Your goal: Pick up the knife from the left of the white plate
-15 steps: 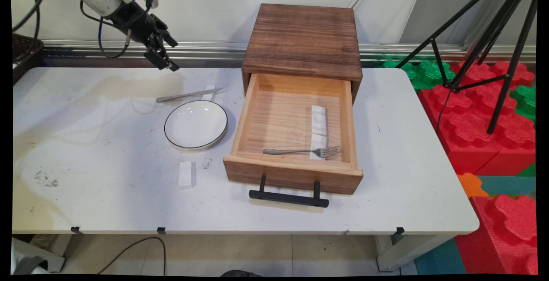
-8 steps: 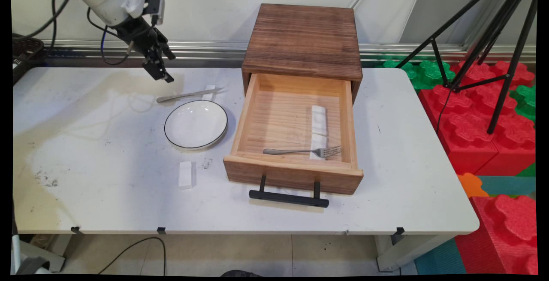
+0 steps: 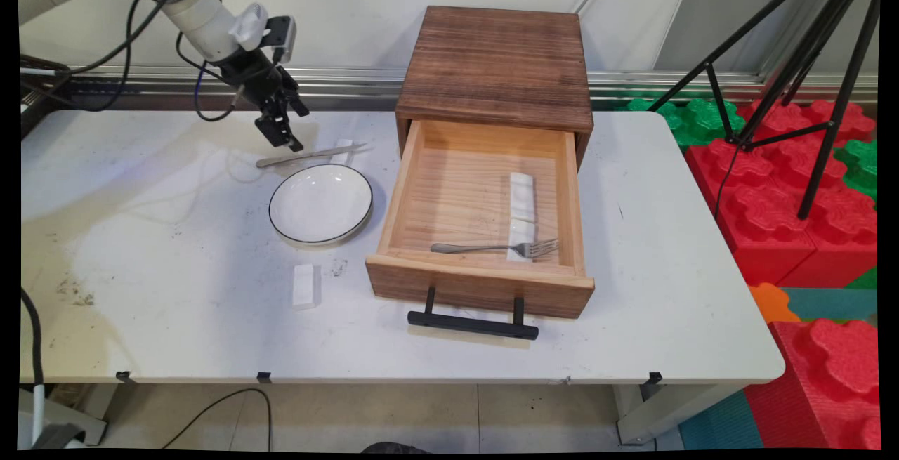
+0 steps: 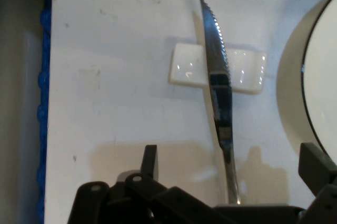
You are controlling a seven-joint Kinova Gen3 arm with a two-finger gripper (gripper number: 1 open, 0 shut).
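Note:
My gripper should next grab the metal table knife by its handle [image 3: 275, 161] to lay it in the open drawer beside the fork.
My black gripper [image 3: 284, 137] hangs open just above the table's far left, over the handle end of a steel knife [image 3: 309, 156]. The knife's serrated blade lies across a small white rest [image 3: 343, 150]. In the hand view the knife [image 4: 218, 98] runs up between my two spread fingers [image 4: 149, 156], its handle end near the gripper [image 4: 230, 155] and its blade over the white rest [image 4: 184, 67]. Nothing is held. A white plate [image 3: 321, 204] with a dark rim sits just in front of the knife; its edge [image 4: 310, 82] shows at the right of the hand view.
A wooden cabinet [image 3: 495, 67] stands at the back, its drawer [image 3: 484, 284] pulled open with a fork [image 3: 495, 248] and a white rest [image 3: 521, 211] inside. Another white rest [image 3: 304, 286] lies near the front. Tripod legs [image 3: 808, 60] and foam blocks [image 3: 779, 214] stand off the right.
The gripper has moved down and to the right, from above the back left of the table to just over the knife's handle. Nothing on the table has moved.

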